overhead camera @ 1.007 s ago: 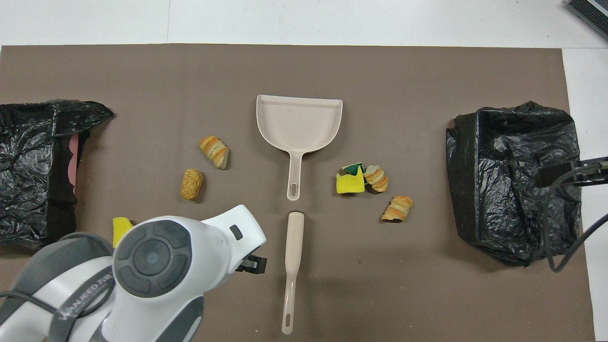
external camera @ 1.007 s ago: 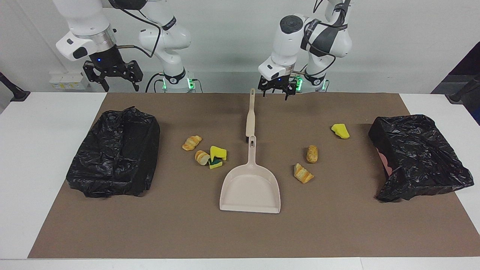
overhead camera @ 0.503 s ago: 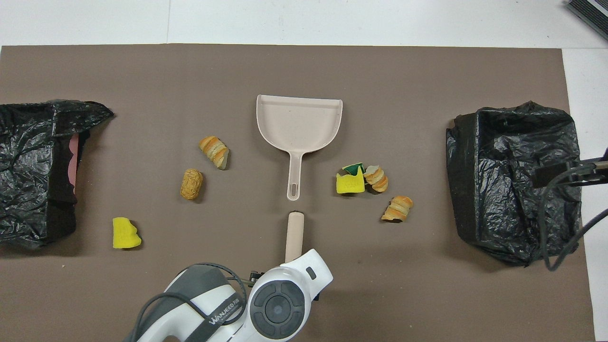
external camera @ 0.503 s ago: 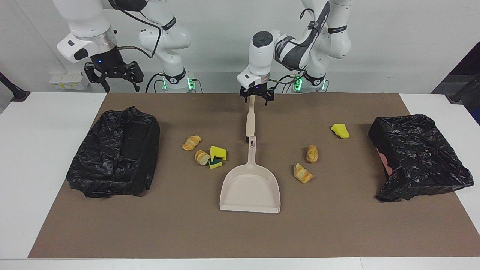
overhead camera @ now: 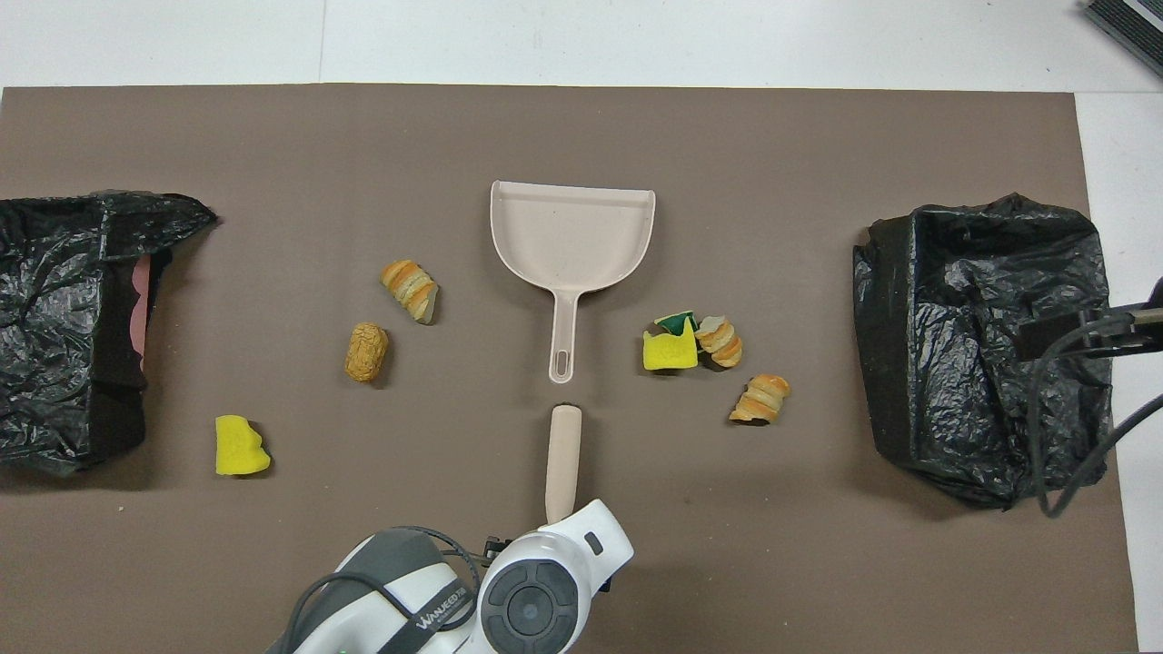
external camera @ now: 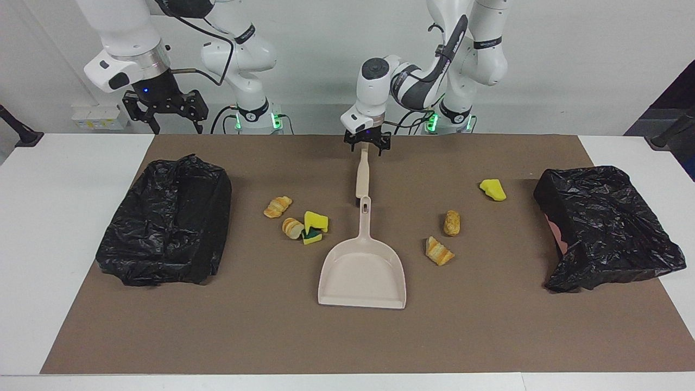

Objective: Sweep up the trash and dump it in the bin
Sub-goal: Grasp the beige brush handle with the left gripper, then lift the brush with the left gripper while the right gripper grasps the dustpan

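Observation:
My right gripper grabs the beige dustpan by its narrow handle (overhead camera: 563, 332) next, since the dustpan's scoop spreads far too wide for the fingers.
The trash is several small pieces on the brown mat. Two croissants and yellow sponge chunks (external camera: 316, 220), one green-backed, lie toward the right arm's end. A loaf lump (external camera: 452, 222), a croissant (external camera: 438, 251) and a yellow sponge (external camera: 493, 189) lie toward the left arm's end. The beige dustpan (external camera: 362, 274) lies between them, with the beige brush (external camera: 362, 174) nearer to the robots. My left gripper (external camera: 367, 144) is open, fingers either side of the brush handle's end. My right gripper (external camera: 174, 125) is open and raised, waiting.
Two bins lined with black bags stand on the mat, one (external camera: 165, 222) at the right arm's end and one (external camera: 602, 228) at the left arm's end. In the overhead view the left arm's wrist (overhead camera: 531, 599) covers the brush handle's end.
My left gripper has swung sideways from beside the brush to over its handle's end and come down around it. The right arm has hardly moved. The trash, dustpan and brush lie as before.

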